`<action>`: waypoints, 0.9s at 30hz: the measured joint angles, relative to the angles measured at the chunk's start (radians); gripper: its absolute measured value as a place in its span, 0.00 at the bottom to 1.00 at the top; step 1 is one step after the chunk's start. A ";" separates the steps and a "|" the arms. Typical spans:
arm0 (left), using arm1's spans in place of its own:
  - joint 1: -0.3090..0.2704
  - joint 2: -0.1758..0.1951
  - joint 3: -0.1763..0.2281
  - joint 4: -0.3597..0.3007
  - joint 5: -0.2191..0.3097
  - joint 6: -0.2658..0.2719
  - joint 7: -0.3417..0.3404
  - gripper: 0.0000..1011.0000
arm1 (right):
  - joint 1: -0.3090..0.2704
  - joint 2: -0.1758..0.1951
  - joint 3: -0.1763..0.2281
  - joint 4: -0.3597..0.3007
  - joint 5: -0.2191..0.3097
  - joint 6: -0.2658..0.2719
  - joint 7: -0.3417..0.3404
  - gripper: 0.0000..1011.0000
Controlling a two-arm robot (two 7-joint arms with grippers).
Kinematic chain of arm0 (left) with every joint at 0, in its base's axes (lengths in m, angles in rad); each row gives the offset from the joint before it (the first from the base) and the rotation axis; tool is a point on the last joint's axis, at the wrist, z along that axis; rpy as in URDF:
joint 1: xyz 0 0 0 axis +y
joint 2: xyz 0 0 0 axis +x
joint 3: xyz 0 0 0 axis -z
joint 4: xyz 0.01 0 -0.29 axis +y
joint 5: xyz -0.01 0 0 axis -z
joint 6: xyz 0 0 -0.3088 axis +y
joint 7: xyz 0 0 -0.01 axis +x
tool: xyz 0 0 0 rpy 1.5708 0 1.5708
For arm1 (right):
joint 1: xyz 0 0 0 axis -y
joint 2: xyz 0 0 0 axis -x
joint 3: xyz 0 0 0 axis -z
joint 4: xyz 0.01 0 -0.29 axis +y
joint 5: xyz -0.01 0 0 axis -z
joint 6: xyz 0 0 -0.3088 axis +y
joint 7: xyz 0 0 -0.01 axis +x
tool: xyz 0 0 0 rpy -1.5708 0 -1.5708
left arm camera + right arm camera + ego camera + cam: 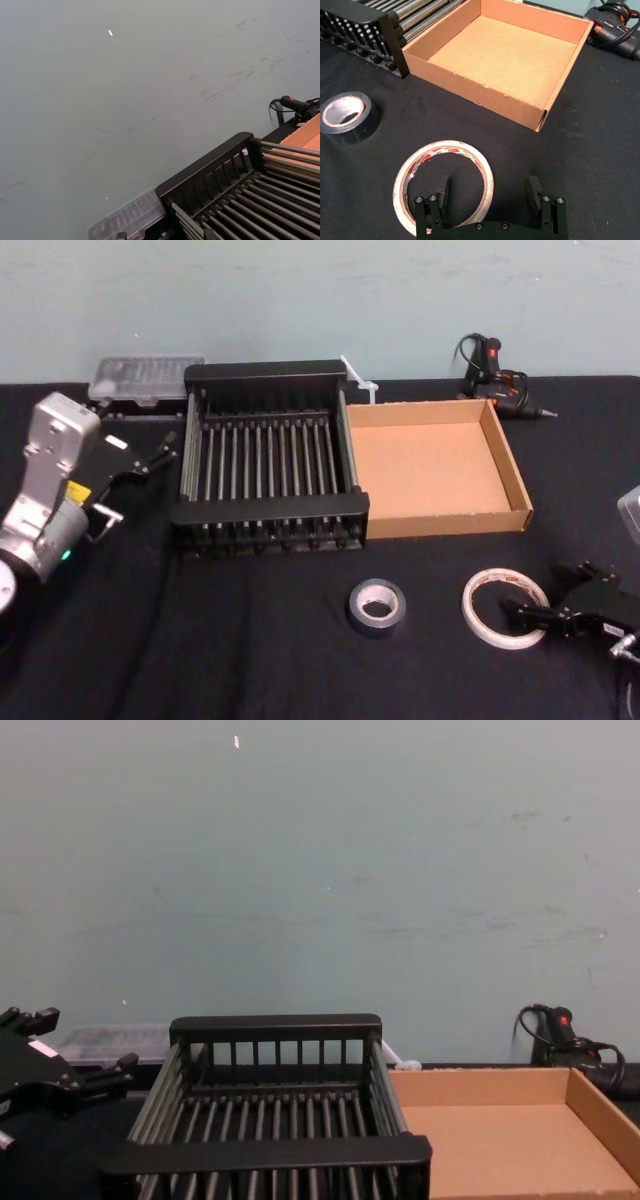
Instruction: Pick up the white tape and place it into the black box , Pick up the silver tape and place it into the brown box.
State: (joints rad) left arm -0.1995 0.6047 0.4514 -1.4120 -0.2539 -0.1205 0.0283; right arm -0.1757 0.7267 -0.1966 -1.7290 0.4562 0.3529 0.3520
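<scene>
My right gripper grabs the white tape across one side of its rim (488, 187) next, since the full ring spreads wider than the open fingers.
The white tape (505, 607) lies flat on the black cloth at the front right. My right gripper (527, 617) is open at its right rim; in the right wrist view one finger (443, 192) sits inside the white tape (406, 174) and the other outside it. To its left the silver tape (377, 607) (347, 117) lies flat by itself. Behind them stand the black box (270, 508) and, touching its right side, the brown box (455, 523), neither with anything in it. My left gripper (140, 480) hovers open, left of the black box.
A glue gun (495, 375) lies at the back right, a clear plastic case (135, 380) at the back left behind the black box. A white strip (358, 378) pokes up between the boxes. Part of my right arm (630, 512) shows at the right edge.
</scene>
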 joint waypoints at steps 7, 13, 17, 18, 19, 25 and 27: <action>0.000 0.000 0.000 0.000 0.000 0.000 0.000 0.99 | 0.006 -0.004 -0.005 0.009 -0.008 0.002 0.008 0.99; 0.000 0.000 0.000 0.000 0.000 0.000 0.000 0.99 | 0.006 -0.007 -0.005 0.010 -0.010 0.013 0.009 0.99; 0.000 0.000 0.000 0.000 0.000 0.000 0.000 0.99 | 0.008 -0.008 -0.005 0.010 -0.013 0.016 0.010 0.99; 0.000 0.000 0.000 0.000 0.000 0.000 0.000 0.99 | 0.008 -0.008 -0.005 0.010 -0.014 0.017 0.010 0.99; 0.000 0.000 0.000 0.000 0.000 0.000 0.000 0.99 | 0.009 -0.008 -0.005 0.010 -0.015 0.018 0.010 0.99; 0.000 0.000 0.000 0.000 0.000 0.000 0.000 0.99 | 0.011 -0.008 -0.009 0.012 -0.025 0.022 0.010 0.99; 0.000 0.000 0.000 0.000 0.000 0.000 0.000 0.99 | 0.015 -0.006 -0.014 0.014 -0.030 0.022 0.015 0.99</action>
State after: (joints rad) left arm -0.1995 0.6047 0.4514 -1.4120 -0.2539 -0.1205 0.0283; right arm -0.1609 0.7206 -0.2106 -1.7146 0.4261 0.3751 0.3668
